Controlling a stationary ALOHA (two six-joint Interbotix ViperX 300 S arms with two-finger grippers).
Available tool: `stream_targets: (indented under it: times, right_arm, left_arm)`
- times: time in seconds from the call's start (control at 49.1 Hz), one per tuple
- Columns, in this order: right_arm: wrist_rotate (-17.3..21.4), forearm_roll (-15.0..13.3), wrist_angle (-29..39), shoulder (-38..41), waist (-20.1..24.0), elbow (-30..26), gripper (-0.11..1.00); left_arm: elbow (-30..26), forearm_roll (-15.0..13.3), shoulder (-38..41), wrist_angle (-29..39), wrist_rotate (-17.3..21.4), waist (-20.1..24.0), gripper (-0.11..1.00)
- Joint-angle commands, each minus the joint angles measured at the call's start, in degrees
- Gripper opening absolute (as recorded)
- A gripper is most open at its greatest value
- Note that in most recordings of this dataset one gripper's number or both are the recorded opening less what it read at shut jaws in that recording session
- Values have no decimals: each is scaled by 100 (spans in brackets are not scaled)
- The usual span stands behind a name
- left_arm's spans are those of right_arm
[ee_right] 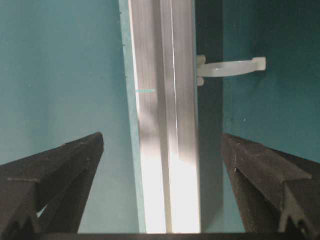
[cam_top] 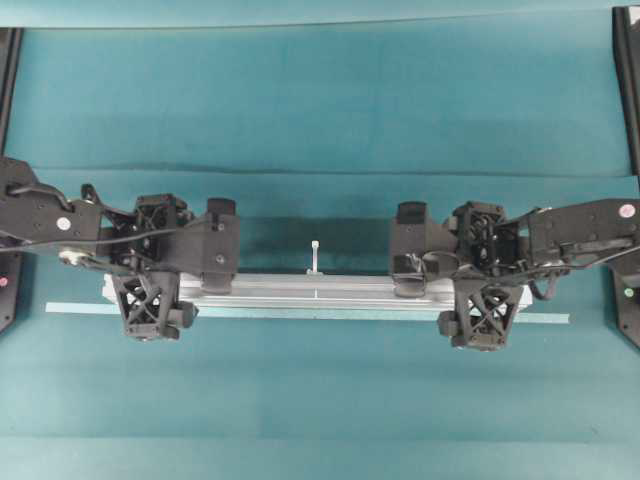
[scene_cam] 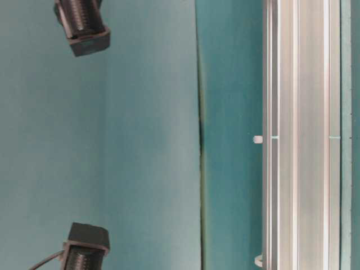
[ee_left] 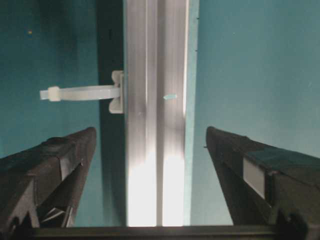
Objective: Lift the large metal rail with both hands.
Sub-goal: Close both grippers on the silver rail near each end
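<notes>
The fingers of my right gripper are above the metal rail in the right wrist view. My right gripper needs to go lower before it closes, because closing now would miss the rail.
The large metal rail (cam_top: 315, 290) is a long silver grooved extrusion lying flat on the teal table. It also runs through the table-level view (scene_cam: 304, 135). A small white cable tie juts out at its middle. My left gripper (cam_top: 152, 265) straddles the rail near its left end. In the left wrist view the rail (ee_left: 155, 125) runs between the fingers (ee_left: 60, 165) of the open gripper (ee_left: 150, 132), with gaps on both sides. My right gripper (cam_top: 485, 270) straddles the right end. There the rail (ee_right: 165, 100) also passes clear between the open gripper (ee_right: 162, 136).
A thin pale tape strip (cam_top: 70, 308) lies on the cloth under the rail's near edge and sticks out past both ends. Black frame posts stand at the far left (cam_top: 8, 70) and far right (cam_top: 625, 80). The white cable tie (ee_left: 80, 93) juts sideways from the rail.
</notes>
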Motion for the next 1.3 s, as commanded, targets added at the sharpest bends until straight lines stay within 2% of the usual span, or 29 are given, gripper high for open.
stream_targets:
  times: [0.0,0.183,0.55,1.08,1.182,1.222,1.284]
  right_arm:
    - [-70,-18,-114,132,18,18,96]
    - [-114,-18,-378,290,18,70,96]
    - [-114,-44,-483,563,18,123,96]
    - [-70,-88,-519,615,-53,123,94]
    - [-53,-88,-527,633,-53,123,86]
    - [-53,-88,-527,633,-53,123,78]
    - [-53,-97,-527,633,-53,123,62]
  left_arm:
    - [18,18,0,-167,0,35,96]
    - [193,18,123,-404,-9,114,96]
    - [272,26,413,-861,-18,149,96]
    - [334,26,536,-1046,0,149,94]
    - [343,26,527,-1055,-9,132,88]
    - [352,26,519,-1055,-9,114,81]
    - [360,18,519,-1055,-9,105,63]
